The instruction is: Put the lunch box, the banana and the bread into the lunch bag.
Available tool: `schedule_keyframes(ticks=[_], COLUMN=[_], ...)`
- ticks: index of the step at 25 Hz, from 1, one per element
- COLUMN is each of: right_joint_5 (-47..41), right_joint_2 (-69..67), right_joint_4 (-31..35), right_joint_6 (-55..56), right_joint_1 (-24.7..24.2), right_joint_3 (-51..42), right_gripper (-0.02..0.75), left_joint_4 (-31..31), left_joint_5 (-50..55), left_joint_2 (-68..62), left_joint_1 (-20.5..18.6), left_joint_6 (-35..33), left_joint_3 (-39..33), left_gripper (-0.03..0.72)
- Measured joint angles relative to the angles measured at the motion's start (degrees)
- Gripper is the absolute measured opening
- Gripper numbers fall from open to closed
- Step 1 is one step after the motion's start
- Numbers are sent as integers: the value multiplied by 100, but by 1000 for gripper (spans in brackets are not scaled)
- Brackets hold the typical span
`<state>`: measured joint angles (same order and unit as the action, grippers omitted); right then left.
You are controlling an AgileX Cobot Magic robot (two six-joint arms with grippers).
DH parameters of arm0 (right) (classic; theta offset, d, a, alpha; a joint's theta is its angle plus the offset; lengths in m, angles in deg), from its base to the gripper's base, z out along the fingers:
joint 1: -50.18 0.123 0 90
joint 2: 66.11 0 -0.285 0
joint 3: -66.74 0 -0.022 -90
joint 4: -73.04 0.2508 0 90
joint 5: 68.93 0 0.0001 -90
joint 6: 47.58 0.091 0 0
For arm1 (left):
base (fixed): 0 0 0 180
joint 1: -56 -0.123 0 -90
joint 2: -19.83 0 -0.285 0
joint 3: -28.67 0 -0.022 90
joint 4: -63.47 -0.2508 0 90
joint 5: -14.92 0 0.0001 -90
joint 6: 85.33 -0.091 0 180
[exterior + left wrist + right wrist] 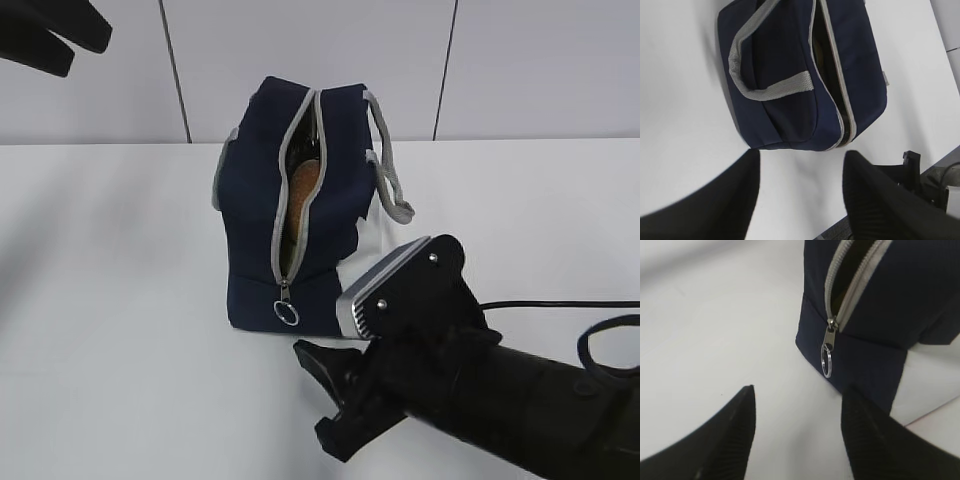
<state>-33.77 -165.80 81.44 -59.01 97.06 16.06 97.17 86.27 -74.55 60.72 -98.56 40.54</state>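
Note:
My right gripper takes hold of the zipper by its ring pull [287, 313] next. Then I zip the packed lunch bag [250, 200] closed.
The navy lunch bag [255, 200] stands mid-table with its grey zipper undone down to the ring pull [287, 313]. Golden-brown bread [301, 183] shows inside the slit. The banana and the lunch box are not in view. My right gripper [322, 398] is open and empty, low over the table just in front of the bag. In the right wrist view the ring pull [826, 358] hangs beyond my open right gripper [800, 390]. My left gripper [72, 42] is raised at the top left. It is open and empty, looking down on the bag [790, 100] past its fingertips [802, 156].
The white table [110, 300] surrounds the bag. A grey handle [392, 170] droops over the bag's right side above the white side panel [368, 245]. A black cable [560, 305] runs off to the right. A white panelled wall stands behind.

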Motion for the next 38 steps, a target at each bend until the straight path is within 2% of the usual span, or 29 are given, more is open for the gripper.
schedule_keyframes(ticks=[3, 9, 14, 19, 30, 38], right_joint_5=[0, 305, 368, 419, 581, 725], right_joint_2=[-176, -603, -1204, -1698, -2048, -2264], right_joint_4=[-655, -2604, -3318, -3432, -3247, -3135], right_joint_6=[410, 1482, 1788, 1851, 1851, 1851], right_joint_1=[-355, -1178, -1318, -1353, -1378, -1401], right_joint_3=[134, 292, 688, 1078, 1468, 1556], right_gripper=[406, 405, 371, 314, 293, 145], left_joint_4=[0, 0, 0, -3, -107, -114], left_joint_5=[0, 0, 0, 0, 0, -3], left_joint_2=[0, -18, -18, -18, -18, -42], left_joint_1=[0, 0, 0, 0, 0, 0], left_joint_6=[0, 0, 0, 0, -6, -19], left_joint_3=[0, 0, 0, 0, 0, 0], left_gripper=[382, 381, 381, 380, 380, 380])
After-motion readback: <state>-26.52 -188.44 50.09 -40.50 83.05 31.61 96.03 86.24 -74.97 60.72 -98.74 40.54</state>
